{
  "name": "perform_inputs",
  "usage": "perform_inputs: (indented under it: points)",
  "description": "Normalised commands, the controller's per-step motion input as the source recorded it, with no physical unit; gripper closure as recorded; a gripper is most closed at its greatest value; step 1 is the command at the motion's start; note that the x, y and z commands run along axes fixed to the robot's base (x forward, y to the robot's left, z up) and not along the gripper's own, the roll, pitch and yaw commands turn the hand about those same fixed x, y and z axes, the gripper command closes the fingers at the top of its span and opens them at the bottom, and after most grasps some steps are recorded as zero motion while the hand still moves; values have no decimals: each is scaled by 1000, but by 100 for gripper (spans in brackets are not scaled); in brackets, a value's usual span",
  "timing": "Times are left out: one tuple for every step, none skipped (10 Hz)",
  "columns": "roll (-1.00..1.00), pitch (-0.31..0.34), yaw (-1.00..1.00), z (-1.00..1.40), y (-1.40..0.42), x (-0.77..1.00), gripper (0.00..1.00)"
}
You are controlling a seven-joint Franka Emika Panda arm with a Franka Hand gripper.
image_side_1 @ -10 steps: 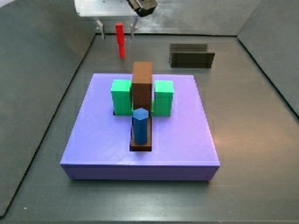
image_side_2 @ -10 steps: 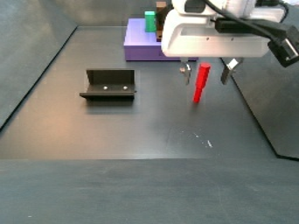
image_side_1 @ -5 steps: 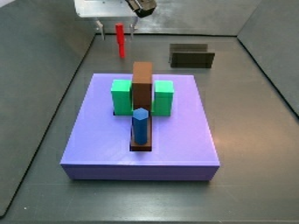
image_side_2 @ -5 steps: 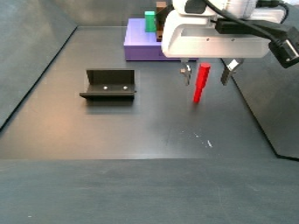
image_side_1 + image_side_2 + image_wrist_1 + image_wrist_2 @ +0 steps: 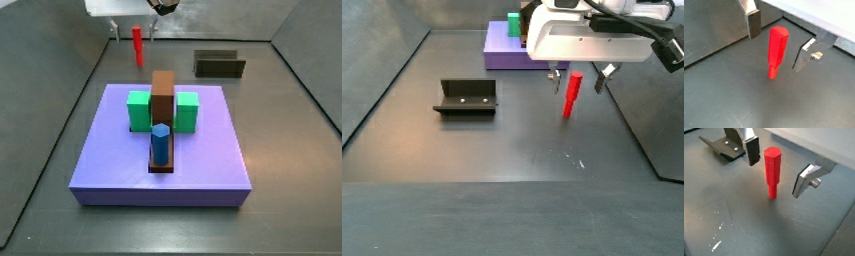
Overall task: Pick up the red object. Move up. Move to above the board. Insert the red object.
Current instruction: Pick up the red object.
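Observation:
I need to insert the red object into the board (image 5: pixel 107 170), so next I should grab the red object with my gripper by its wider upper body (image 5: pixel 136 37).
The red object (image 5: pixel 777 50) is a thin bright red peg standing upright on the dark floor; it shows in both wrist views (image 5: pixel 771 170) and both side views (image 5: pixel 138 44) (image 5: pixel 572 94). My gripper (image 5: pixel 779 44) is open around it, one finger (image 5: pixel 753 24) on each side with clear gaps, not touching; it also shows in the other wrist view (image 5: pixel 777 169) and a side view (image 5: pixel 577 77). The board (image 5: pixel 107 170) is a lavender slab bearing a brown bar (image 5: pixel 162 100), two green blocks (image 5: pixel 139 108) and a blue peg (image 5: pixel 160 143).
A small dark angled metal bracket (image 5: pixel 466 97) stands on the floor beside the peg, also seen in a side view (image 5: pixel 219 64) and a wrist view (image 5: pixel 723 147). Grey walls enclose the floor.
The gripper has risen very slightly; the red peg has not moved.

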Motion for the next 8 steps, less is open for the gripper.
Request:
perform_inputs:
  points:
    - [-6, 0, -17, 0, 0, 0, 0]
    - [0, 0, -29, 0, 0, 0, 0]
    - [0, 0, 0, 0, 0, 0, 0]
    - [0, 0, 0, 0, 0, 0, 100]
    - [0, 0, 0, 0, 0, 0, 100]
    - [0, 0, 0, 0, 0, 0, 100]
    - [0, 0, 0, 0, 0, 0, 100]
    - [0, 0, 0, 0, 0, 0, 100]
